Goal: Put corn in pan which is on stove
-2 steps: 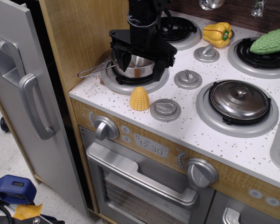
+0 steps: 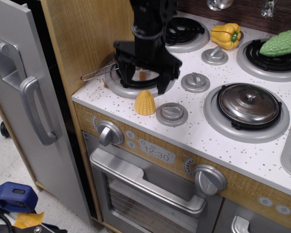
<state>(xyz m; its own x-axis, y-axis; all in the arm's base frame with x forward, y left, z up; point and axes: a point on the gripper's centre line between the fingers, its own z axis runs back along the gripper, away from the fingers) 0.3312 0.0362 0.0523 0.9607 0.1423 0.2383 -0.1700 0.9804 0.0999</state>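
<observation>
I will grab the yellow corn by its ribbed sides with my gripper next. Then I can put the corn [image 2: 145, 102] in the pan [image 2: 137, 76] on the stove.
The yellow ribbed corn [image 2: 145, 102] stands on the white speckled stove top [image 2: 203, 133], just in front of the front-left burner. The steel pan [image 2: 137, 76] sits on that burner, mostly hidden behind my gripper; its wire loop handle [image 2: 94, 74] sticks out to the left. My black gripper [image 2: 142, 84] is open and empty, jaws spread wide over the pan's front edge, its fingertips [image 2: 162, 89] a little behind and above the corn, not touching it.
A yellow bell pepper [image 2: 226, 35] and a green bumpy vegetable [image 2: 282, 42] lie at the back right. A grey domed lid [image 2: 249, 104] covers the front-right burner. Silver knobs [image 2: 172, 114] sit right of the corn. A wood panel [image 2: 82, 39] and a grey door [image 2: 19, 97] stand left.
My gripper has come forward and lower over the pan's front edge, closer to the corn. The corn and the pan have not moved.
</observation>
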